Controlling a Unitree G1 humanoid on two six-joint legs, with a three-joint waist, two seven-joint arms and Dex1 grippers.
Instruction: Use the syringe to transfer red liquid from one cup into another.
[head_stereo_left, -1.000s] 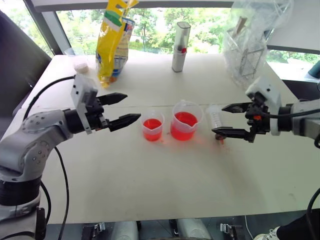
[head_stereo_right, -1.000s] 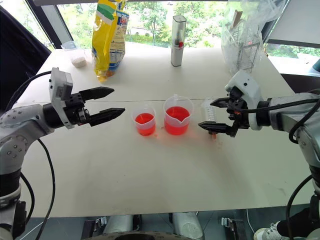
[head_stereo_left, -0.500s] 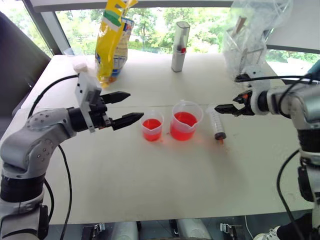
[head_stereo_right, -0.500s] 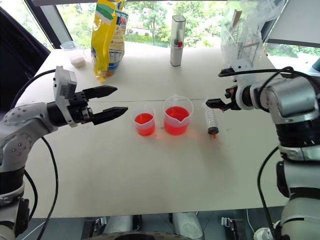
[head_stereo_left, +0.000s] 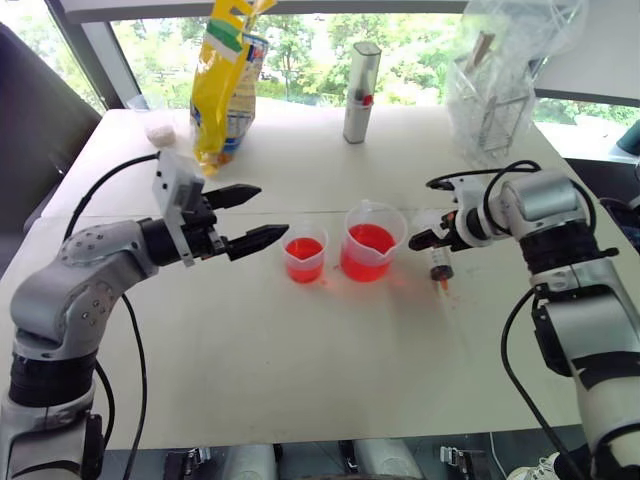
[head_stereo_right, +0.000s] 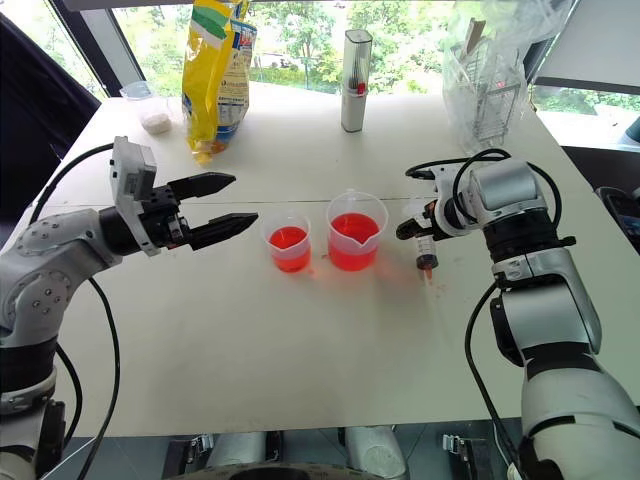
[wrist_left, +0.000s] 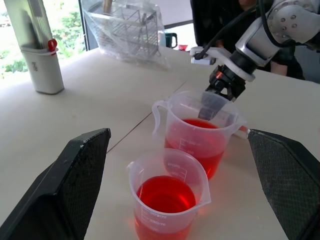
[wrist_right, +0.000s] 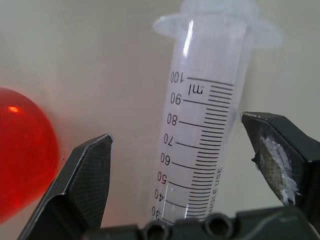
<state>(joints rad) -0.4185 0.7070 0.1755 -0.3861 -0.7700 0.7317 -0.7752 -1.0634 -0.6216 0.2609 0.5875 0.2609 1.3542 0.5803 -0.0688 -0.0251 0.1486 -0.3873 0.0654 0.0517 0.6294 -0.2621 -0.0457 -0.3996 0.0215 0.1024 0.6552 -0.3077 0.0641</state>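
Note:
The robot's right gripper should grab the syringe next by its clean, scaled body (head_stereo_left: 438, 257), because red drops stain the table by the syringe's tip.
The syringe (head_stereo_left: 438, 258) lies flat on the table, right of the cups, its orange-red tip toward the front edge. My right gripper (head_stereo_left: 432, 240) points down over its barrel and is open. In the right wrist view one of its fingers (wrist_right: 85, 180) stands on each side of the scaled syringe barrel (wrist_right: 205, 135), not touching it. The larger spouted beaker (head_stereo_left: 372, 243) and the smaller cup (head_stereo_left: 305, 255) stand side by side, both holding red liquid (wrist_left: 167, 195). My left gripper (head_stereo_left: 270, 212) hovers open and level, just left of the smaller cup.
A yellow bag (head_stereo_left: 225, 85), a silver-grey canister (head_stereo_left: 360, 92) and a wire rack in a plastic bag (head_stereo_left: 490, 110) stand along the far edge. A small white pot (head_stereo_left: 160, 128) sits at the far left. Red drops (head_stereo_left: 445, 290) stain the table by the syringe tip.
My right gripper has swung from level beside the syringe to pointing down over its barrel, still open. The left gripper has moved slightly right, toward the smaller cup, and both cups have stayed put.

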